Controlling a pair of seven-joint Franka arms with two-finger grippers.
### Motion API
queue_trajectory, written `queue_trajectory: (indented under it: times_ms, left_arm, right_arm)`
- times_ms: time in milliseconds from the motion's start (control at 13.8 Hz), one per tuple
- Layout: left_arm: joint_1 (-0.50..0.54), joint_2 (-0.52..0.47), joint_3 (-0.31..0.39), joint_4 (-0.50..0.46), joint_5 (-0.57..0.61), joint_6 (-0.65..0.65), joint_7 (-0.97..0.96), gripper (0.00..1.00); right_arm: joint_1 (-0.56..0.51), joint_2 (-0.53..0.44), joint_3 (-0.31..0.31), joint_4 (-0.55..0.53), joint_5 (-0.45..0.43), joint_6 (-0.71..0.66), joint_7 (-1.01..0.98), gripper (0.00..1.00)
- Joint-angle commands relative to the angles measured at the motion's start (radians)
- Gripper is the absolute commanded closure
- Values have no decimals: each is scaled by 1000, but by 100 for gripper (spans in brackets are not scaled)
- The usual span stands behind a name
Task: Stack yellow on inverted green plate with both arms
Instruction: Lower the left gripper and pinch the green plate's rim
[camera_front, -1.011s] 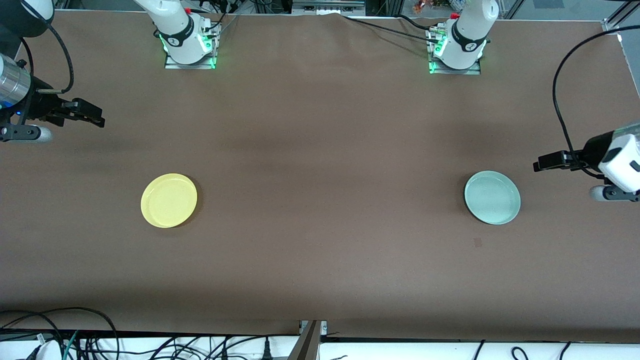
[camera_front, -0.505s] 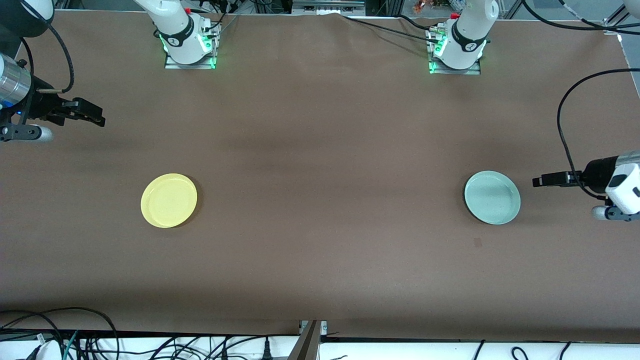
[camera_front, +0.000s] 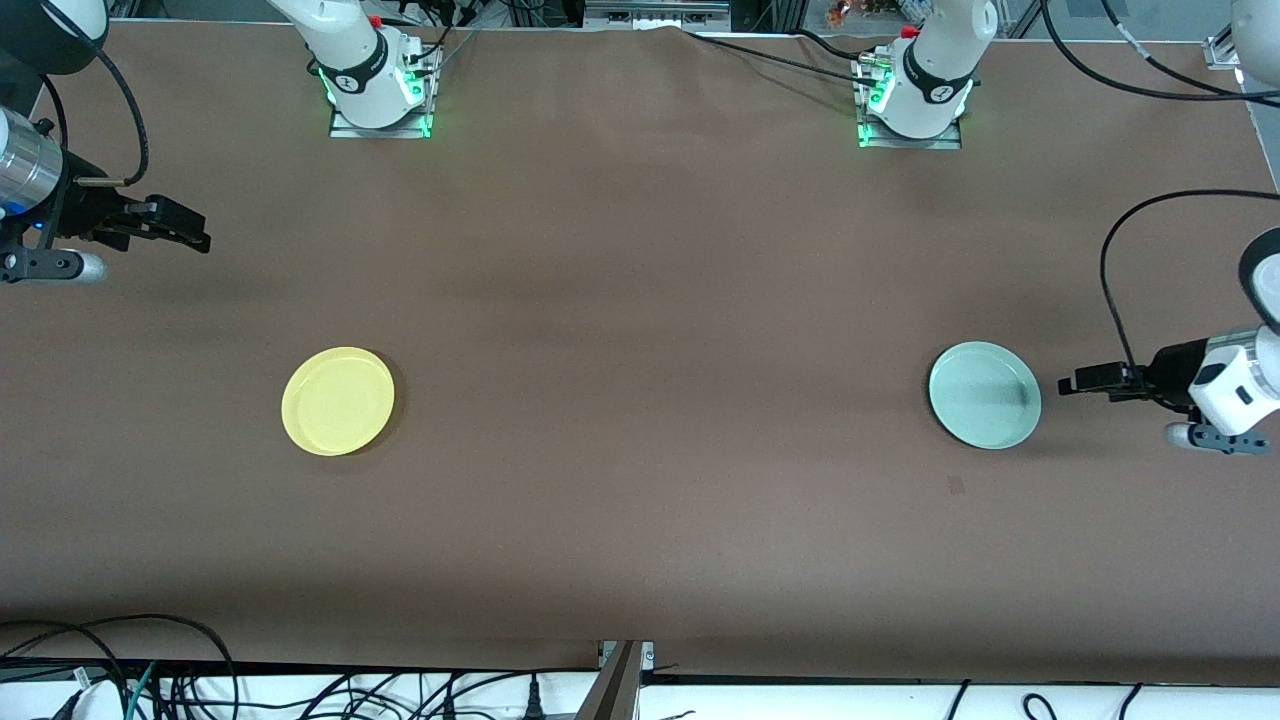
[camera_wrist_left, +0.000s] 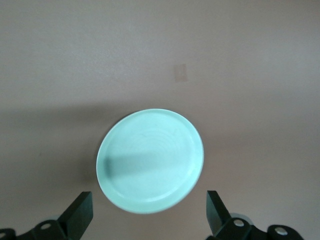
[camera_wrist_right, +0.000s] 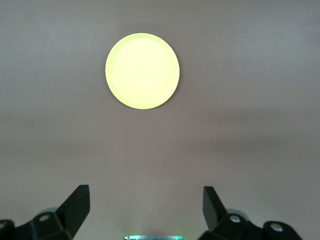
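Observation:
My left gripper grabs the pale green plate's rim (camera_front: 1036, 396) next, to turn that plate over as the base for the yellow plate (camera_front: 338, 400).
The yellow plate (camera_front: 338, 400) lies flat on the brown table toward the right arm's end; it also shows in the right wrist view (camera_wrist_right: 142, 71). The pale green plate (camera_front: 985, 394) lies flat toward the left arm's end, and it seems to lie rim up; faint rings show on it in the left wrist view (camera_wrist_left: 150, 160). My left gripper (camera_front: 1075, 382) hangs well above the table near the green plate, open and empty (camera_wrist_left: 148, 197), its jaws narrower than the plate. My right gripper (camera_front: 190, 238) is open and empty (camera_wrist_right: 146, 190), well away from the yellow plate, at the table's end.
The two arm bases (camera_front: 378, 90) (camera_front: 912, 100) stand along the table's top edge. A black cable (camera_front: 1110, 270) loops above the left gripper. A small dark mark (camera_front: 955, 485) is on the table near the green plate. Cables lie along the front edge (camera_front: 150, 680).
My left gripper has come down and moved in toward the green plate's edge. The right gripper has hardly moved. Both plates lie where they were.

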Motion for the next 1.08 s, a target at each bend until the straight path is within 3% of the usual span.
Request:
queue_trajectory:
  times_ms: [0,361,1011]
  left_arm:
    - [38,38,-1,-48,-80,66,138,0]
    - [55,101,-1,-56,-87,103,189,0]
    - [55,122,-1,-191,-77,256,253,0]
  right_arm:
    - [4,1,-1,13,0,-18,16,0]
    - [4,1,-1,13,2,-18,16,0]
    - [4,1,-1,11,2,-21,16,0]
